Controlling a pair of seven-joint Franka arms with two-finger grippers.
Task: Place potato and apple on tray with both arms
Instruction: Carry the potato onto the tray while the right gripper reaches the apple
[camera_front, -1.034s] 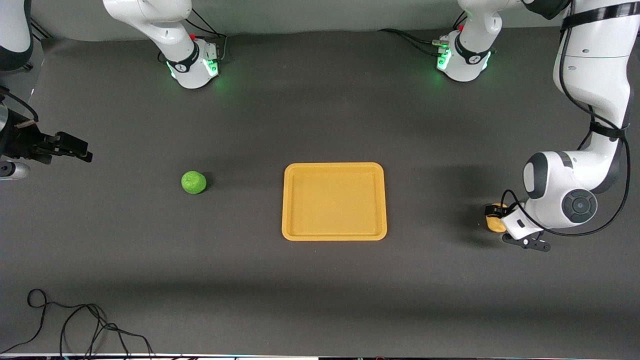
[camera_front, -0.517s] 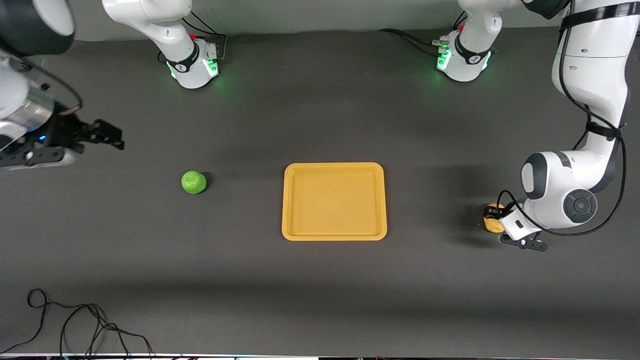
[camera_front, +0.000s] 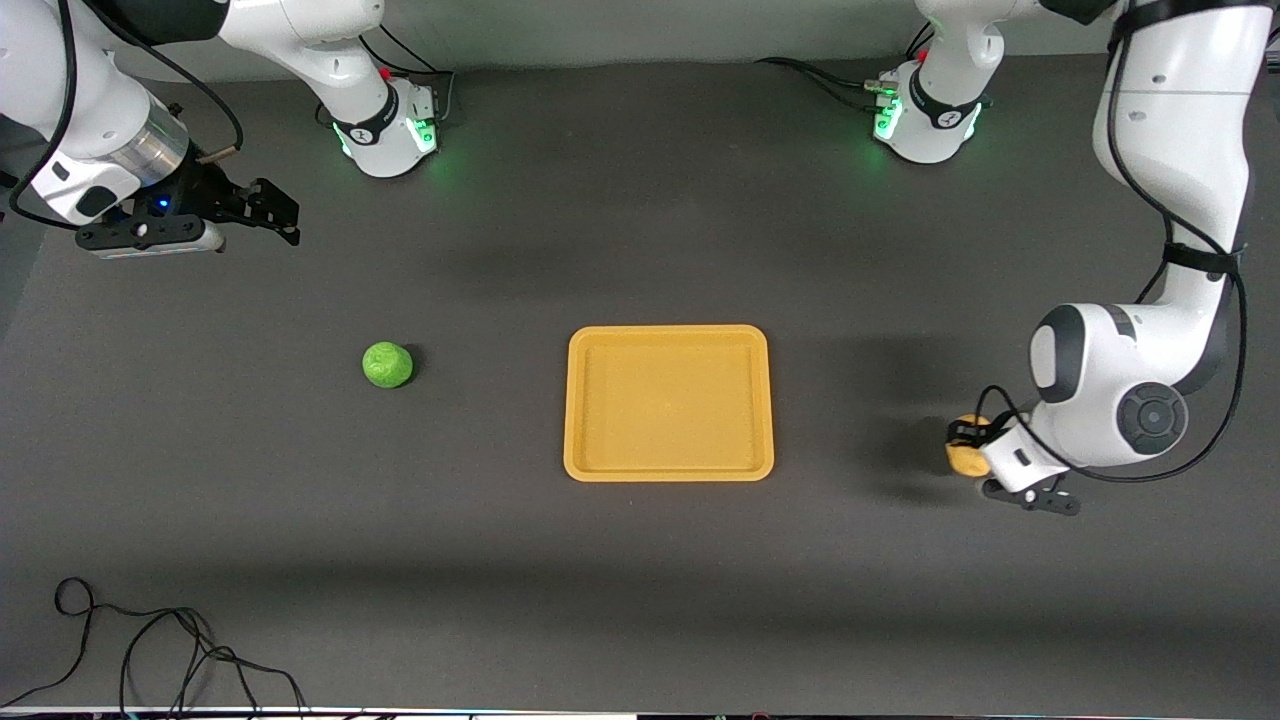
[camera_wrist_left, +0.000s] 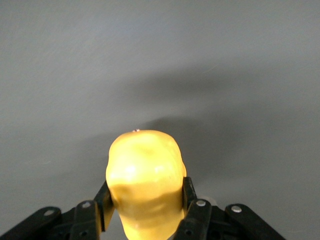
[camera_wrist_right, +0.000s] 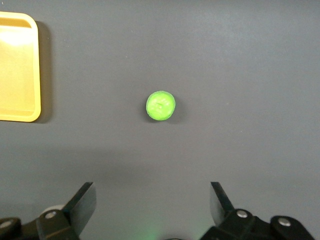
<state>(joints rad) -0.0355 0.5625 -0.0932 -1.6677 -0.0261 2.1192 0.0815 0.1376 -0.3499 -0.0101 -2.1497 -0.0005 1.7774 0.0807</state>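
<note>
The robot's right gripper next needs to pick up the green apple (camera_front: 387, 364) by the apple's round sides, to put it on the tray (camera_front: 668, 330).
The green apple (camera_front: 387, 364) lies on the dark table toward the right arm's end; it also shows in the right wrist view (camera_wrist_right: 160, 105). The yellow-orange tray (camera_front: 668, 330) lies mid-table and holds nothing; one end of it shows in the right wrist view (camera_wrist_right: 33, 65). My left gripper (camera_front: 966, 446) is shut on the yellow-tan potato (camera_front: 960, 460) just above the table at the left arm's end. In the left wrist view the potato (camera_wrist_left: 145, 170) sits between the gripper (camera_wrist_left: 146, 192) fingers. My right gripper (camera_front: 282, 216) is open and empty, up in the air near its end; in the right wrist view (camera_wrist_right: 152, 192) the apple lies ahead of it.
The two green-lit arm bases (camera_front: 385, 130) (camera_front: 925, 115) stand along the table edge farthest from the front camera. A loose black cable (camera_front: 150, 650) lies at the nearest edge toward the right arm's end.
The right arm has swung in from the table's end, and its gripper now hangs over the table near the apple. The left gripper has moved a little toward the tray with the potato.
</note>
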